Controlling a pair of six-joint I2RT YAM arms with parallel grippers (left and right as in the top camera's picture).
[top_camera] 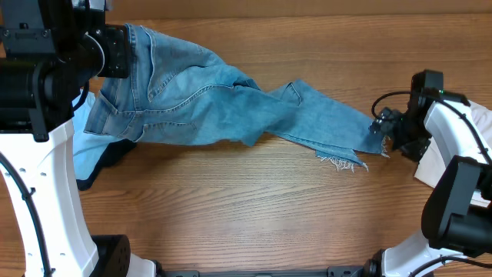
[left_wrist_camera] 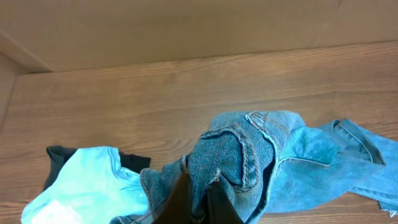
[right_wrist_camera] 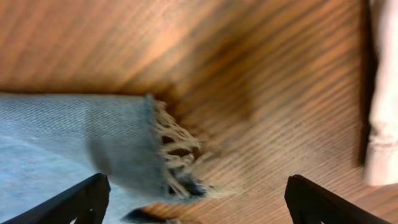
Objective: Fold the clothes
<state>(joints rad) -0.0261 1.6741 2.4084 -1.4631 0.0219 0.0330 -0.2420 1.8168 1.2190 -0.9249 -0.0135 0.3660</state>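
My right gripper grabs the frayed hem of the light-blue denim jeans next, opposite the jeans' held waist, to stretch them straight for folding.
The light-blue denim jeans [top_camera: 231, 108] stretch across the table from upper left to the frayed hem [top_camera: 342, 160] at the right. My left gripper [left_wrist_camera: 198, 202] is shut on a bunch of the jeans' waist part [left_wrist_camera: 239, 155], near the top left in the overhead view [top_camera: 127, 50]. My right gripper [right_wrist_camera: 196, 205] is open, wide apart, hovering over the frayed hem [right_wrist_camera: 177, 155]; in the overhead view it sits just right of the jeans' end [top_camera: 384, 131]. The sky-blue shirt [left_wrist_camera: 87, 186] lies on a black garment [left_wrist_camera: 59, 158] at the left. A cream-white garment [right_wrist_camera: 382, 106] lies at the right.
The wooden table [top_camera: 246, 208] spreads below the jeans. A cardboard back wall [left_wrist_camera: 186, 28] stands behind the table. The white arm bodies [top_camera: 54, 192] [top_camera: 461, 146] stand at the left and right edges.
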